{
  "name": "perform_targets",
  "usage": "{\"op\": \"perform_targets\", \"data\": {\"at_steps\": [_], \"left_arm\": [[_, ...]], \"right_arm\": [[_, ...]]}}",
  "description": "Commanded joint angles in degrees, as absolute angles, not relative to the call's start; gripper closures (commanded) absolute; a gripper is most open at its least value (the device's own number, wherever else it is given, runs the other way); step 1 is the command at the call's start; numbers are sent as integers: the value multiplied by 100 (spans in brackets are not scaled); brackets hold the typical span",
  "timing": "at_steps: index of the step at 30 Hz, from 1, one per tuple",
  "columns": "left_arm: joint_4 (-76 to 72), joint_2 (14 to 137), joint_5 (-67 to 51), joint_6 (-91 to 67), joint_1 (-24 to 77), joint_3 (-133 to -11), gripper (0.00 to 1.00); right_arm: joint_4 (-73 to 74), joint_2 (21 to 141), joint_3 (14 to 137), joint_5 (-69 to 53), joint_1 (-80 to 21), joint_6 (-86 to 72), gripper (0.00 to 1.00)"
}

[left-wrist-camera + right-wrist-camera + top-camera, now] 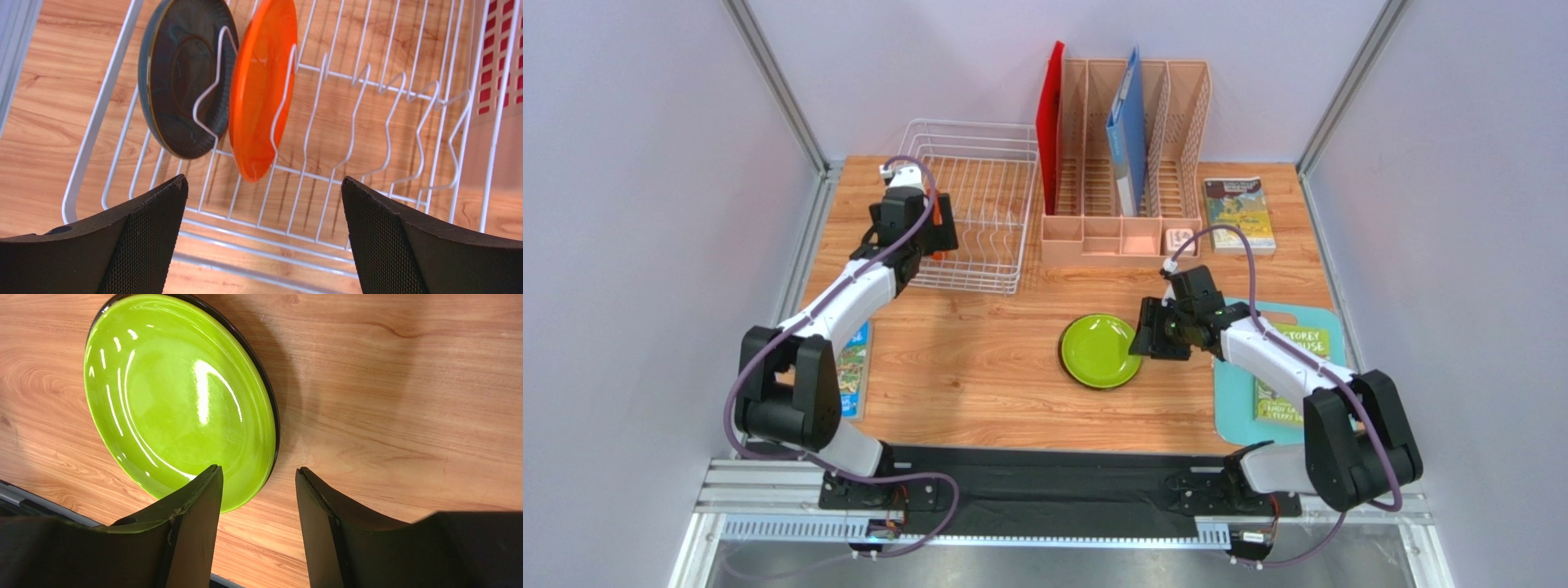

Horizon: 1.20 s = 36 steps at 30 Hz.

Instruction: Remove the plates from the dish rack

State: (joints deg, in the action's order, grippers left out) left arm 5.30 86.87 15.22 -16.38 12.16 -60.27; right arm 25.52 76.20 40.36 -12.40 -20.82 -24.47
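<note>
I should move my left gripper about 9 cm outward and about 2 cm down to the rim of the orange plate before I close it on the plate's rim. The plate's rim is beyond my open fingers, so they would miss it if I closed now.
The white wire dish rack [971, 125] stands at the back left. In the left wrist view its rim [94, 130] frames a dark teal-grey plate [178, 79] and an orange plate [261, 92], both upright between dividers. My left gripper [938, 235] [264, 178] hangs wide open over the rack's near end, just short of the orange plate's lower edge. A lime green plate [1100, 350] [178, 398] lies flat on the table. My right gripper [1146, 333] [259, 469] is open at its right rim, one finger over the rim, nothing clamped.
A peach-pink organiser [1124, 184] with a red folder [1051, 123] and a blue folder [1127, 135] stands right of the rack. A book [1239, 213] lies at the back right, another [1290, 368] on a teal mat [1232, 410], and one [853, 368] under the left arm.
</note>
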Motion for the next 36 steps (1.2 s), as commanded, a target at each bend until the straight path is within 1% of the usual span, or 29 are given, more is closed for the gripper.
{"op": "perform_targets", "data": {"at_steps": [1, 7, 10, 11, 12, 14, 16, 17, 19, 20, 22, 23, 25, 26, 31, 36], "left_arm": [[378, 8982, 1283, -1661, 967, -6415, 0], [-113, 9491, 1266, -1477, 826, -6688, 2], [-377, 9799, 1160, -1468, 756, -6925, 10], [-413, 9869, 1091, -1468, 747, -7004, 16], [-448, 9992, 1081, -1442, 747, -7135, 20], [-501, 10107, 1081, -1433, 747, -7259, 24], [-423, 10291, 1098, -1398, 747, -7487, 34], [-396, 10353, 1133, -1389, 738, -7549, 42], [-334, 10520, 1169, -1371, 738, -7699, 52], [-256, 10564, 1152, -1371, 738, -7751, 62], [-167, 10591, 1160, -1380, 738, -7814, 72], [-167, 10582, 1169, -1389, 738, -7779, 81], [-219, 10460, 1178, -1398, 738, -7656, 89], [-228, 10415, 1160, -1380, 738, -7620, 99], [-220, 10073, 985, -1222, 747, -7436, 100], [-79, 9792, 1212, -1020, 782, -7401, 100]], "right_arm": [[2531, 7488, 4342, -1179, -2109, -2268, 47], [2654, 7392, 4482, -914, -2101, -2268, 47], [2654, 7435, 4509, -827, -2109, -2259, 47], [2654, 7453, 4509, -809, -2109, -2241, 47], [2663, 7505, 4509, -782, -2109, -2233, 48], [2663, 7593, 4526, -756, -2109, -2215, 47], [2663, 7690, 4526, -738, -2101, -2206, 48], [2663, 7717, 4526, -730, -2109, -2206, 48], [2663, 7743, 4526, -703, -2109, -2206, 48], [2672, 7726, 4526, -694, -2109, -2215, 48], [2689, 7699, 4544, -651, -2109, -2197, 48], [2707, 7699, 4553, -642, -2101, -2197, 48], [2725, 7691, 4561, -607, -2109, -2188, 48], [2725, 7690, 4562, -598, -2109, -2188, 48], [2707, 7699, 4544, -589, -2109, -2206, 48], [2751, 7612, 4500, -519, -2109, -2233, 48]]}}
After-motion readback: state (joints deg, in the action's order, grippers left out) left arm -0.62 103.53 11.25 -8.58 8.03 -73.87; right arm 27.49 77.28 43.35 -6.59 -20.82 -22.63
